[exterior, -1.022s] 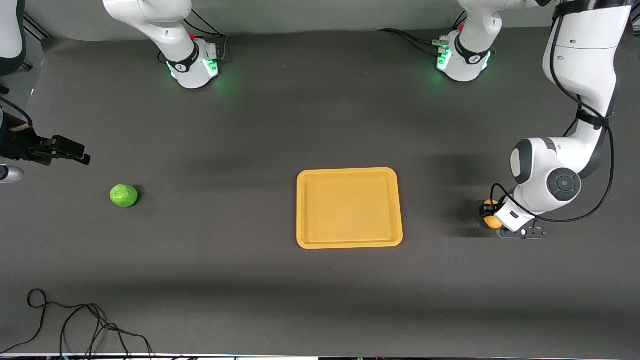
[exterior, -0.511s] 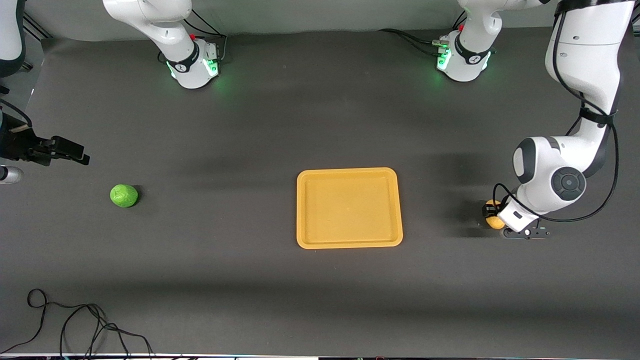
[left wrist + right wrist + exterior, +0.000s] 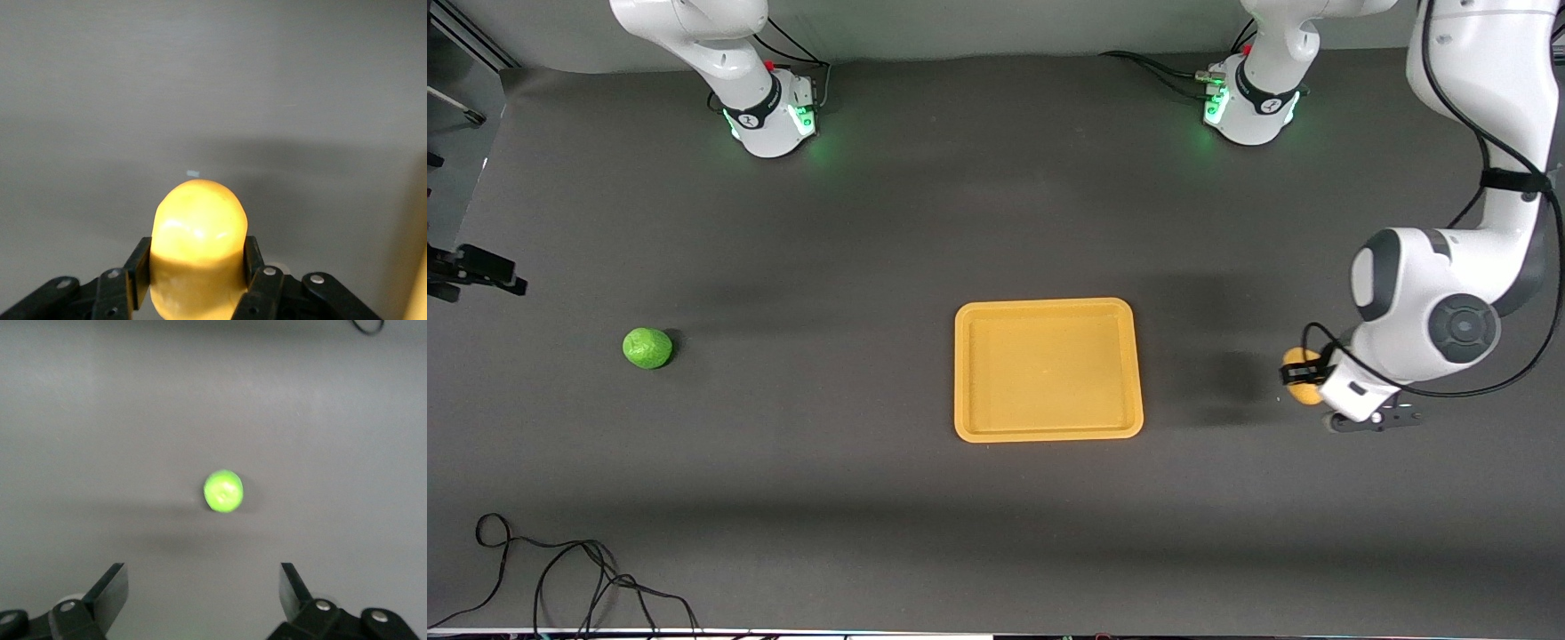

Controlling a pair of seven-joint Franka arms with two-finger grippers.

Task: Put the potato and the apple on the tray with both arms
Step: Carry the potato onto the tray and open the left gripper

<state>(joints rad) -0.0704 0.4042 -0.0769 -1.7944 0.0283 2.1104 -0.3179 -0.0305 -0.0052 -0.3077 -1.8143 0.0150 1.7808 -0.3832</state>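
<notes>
My right gripper grabs the green apple (image 3: 647, 348) by its rounded sides next, to place it on the orange-yellow tray (image 3: 1049, 369).
The yellow-orange potato (image 3: 1305, 392) is clamped between my left gripper's (image 3: 1300, 376) fingers, over the table at the left arm's end, beside the tray; the left wrist view shows it (image 3: 199, 220) held clear above the grey surface. The orange-yellow tray (image 3: 1049, 369) lies empty mid-table. The green apple (image 3: 647, 348) sits on the table toward the right arm's end. My right gripper (image 3: 479, 269) is open, high over the table edge near the apple; its wrist view (image 3: 202, 587) shows the apple (image 3: 223, 491) well below, ahead of the spread fingers.
A black cable (image 3: 560, 578) loops on the table near the front camera at the right arm's end. The two arm bases (image 3: 769, 116) (image 3: 1249, 107) stand along the farthest edge.
My left gripper has lifted the potato off the table, its shadow now apart from it. My right gripper has drawn away toward the right arm's end, mostly out of the front view.
</notes>
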